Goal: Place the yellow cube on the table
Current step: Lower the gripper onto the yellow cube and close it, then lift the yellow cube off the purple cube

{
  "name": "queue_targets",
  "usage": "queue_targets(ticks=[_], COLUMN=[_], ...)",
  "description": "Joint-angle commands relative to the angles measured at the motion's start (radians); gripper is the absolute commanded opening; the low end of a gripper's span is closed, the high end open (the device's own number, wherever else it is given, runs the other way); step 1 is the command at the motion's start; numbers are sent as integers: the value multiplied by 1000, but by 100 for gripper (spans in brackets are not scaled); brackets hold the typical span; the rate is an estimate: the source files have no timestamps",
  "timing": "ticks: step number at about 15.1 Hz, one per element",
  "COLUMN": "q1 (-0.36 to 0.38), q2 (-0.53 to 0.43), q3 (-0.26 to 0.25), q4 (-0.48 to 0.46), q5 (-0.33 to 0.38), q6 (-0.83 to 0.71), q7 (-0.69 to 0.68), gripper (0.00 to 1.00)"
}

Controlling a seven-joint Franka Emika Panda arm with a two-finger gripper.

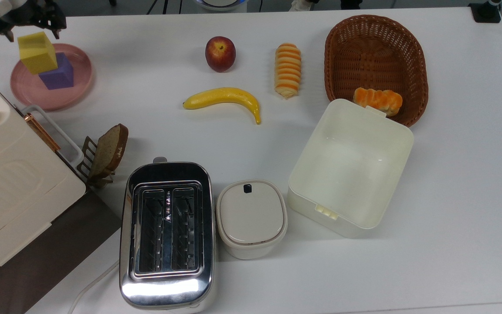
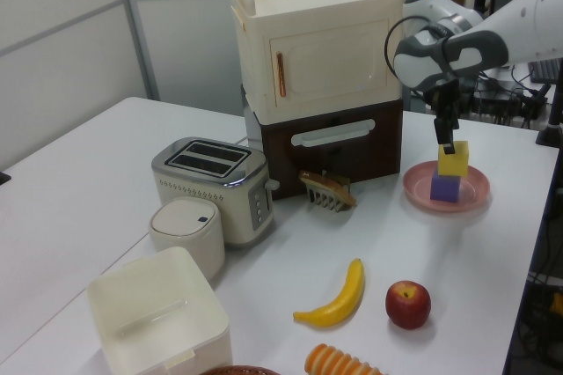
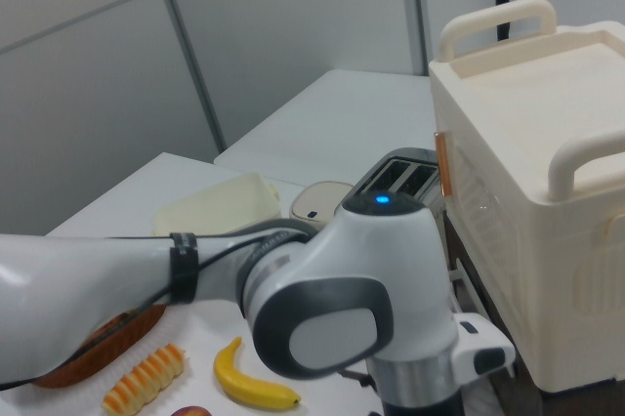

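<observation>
Next, my gripper should grab the yellow cube by its opposite sides to put it on the table.
The yellow cube stands on top of a purple cube, both on a round pink plate at the top view's far left of the white table. My gripper hangs just above the yellow cube, open, its fingers spread about as wide as the cube's top. Nothing is held. In the right view the arm's big white joint blocks the plate area.
A cream cabinet stands close to the plate. Beside it are a toast rack with bread, a toaster and a lidded pot. An apple, banana, bread roll, basket and open box lie further right.
</observation>
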Motion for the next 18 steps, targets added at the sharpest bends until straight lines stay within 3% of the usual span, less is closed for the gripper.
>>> queue_targets(ticks=[1, 5, 6, 7, 8, 9, 10, 14, 16, 18], q1=[17, 14, 14, 15, 17, 21, 24, 58, 75, 95], q2=[54, 72, 72, 71, 69, 60, 43, -29, -37, -26], q3=[-25, -25, -25, -25, -25, -25, -25, 15, 84, 183], q4=[-22, -33, -36, -36, -34, -34, -33, 1, 21, 21], q5=[-3, -2, 0, -2, 0, 1, 4, 20, 52, 53], q6=[69, 102, 102, 102, 97, 85, 71, -70, -119, -110], q7=[-37, -37, -39, -40, -39, -37, -37, 1, 91, 282], gripper=[100, 100, 90, 70, 43, 25, 18, 18, 18, 18])
